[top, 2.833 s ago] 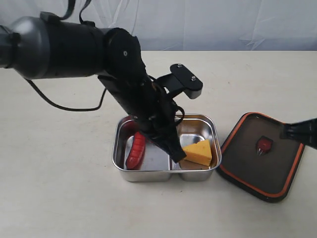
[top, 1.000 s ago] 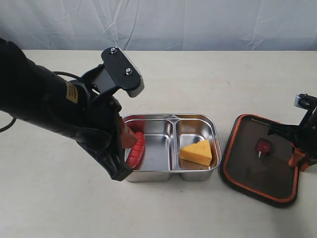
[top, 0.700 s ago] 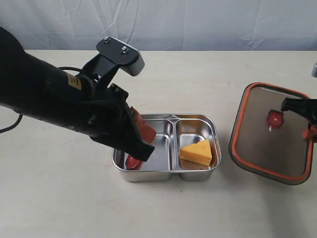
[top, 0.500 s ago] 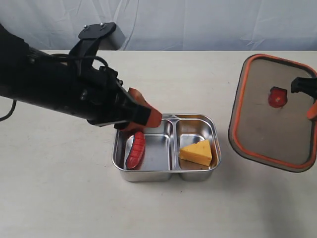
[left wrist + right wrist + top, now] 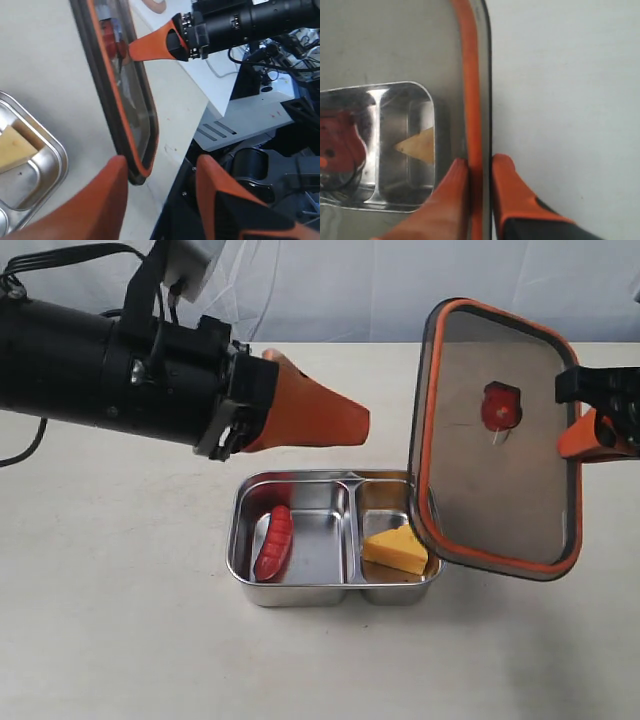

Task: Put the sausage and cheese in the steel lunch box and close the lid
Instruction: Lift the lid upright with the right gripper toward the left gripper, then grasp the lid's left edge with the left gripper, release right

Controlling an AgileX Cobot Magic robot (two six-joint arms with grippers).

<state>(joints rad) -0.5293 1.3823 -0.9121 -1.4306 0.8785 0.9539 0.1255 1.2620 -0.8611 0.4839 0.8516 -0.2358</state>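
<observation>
The steel lunch box [image 5: 300, 596] needs to be closed. My left gripper will next grab the dark lid by its orange-trimmed rim [image 5: 424, 425].
The steel lunch box [image 5: 300, 596] sits on the table. The red sausage [image 5: 274, 542] lies in its wider compartment, the yellow cheese [image 5: 392, 550] in the narrower one. My right gripper [image 5: 590, 435] is shut on the orange rim of the dark lid [image 5: 495, 440]. It holds the lid tilted on edge above the box's right end, partly covering the cheese compartment. In the right wrist view both fingers [image 5: 480, 162] pinch the rim [image 5: 472, 75]. My left gripper [image 5: 362, 425] hovers open and empty above and behind the box. In the left wrist view it [image 5: 161, 165] faces the lid [image 5: 125, 85].
A pale tabletop [image 5: 120, 620] spreads around the box, with a white cloth backdrop [image 5: 330, 290] behind. The left arm's black body [image 5: 100, 380] stretches over the table's left half. Beyond the table edge, the left wrist view shows equipment [image 5: 260, 115].
My right gripper has lifted the lid off the table and carried it up and left over the box. My left arm has drawn back from the box and its jaws have opened.
</observation>
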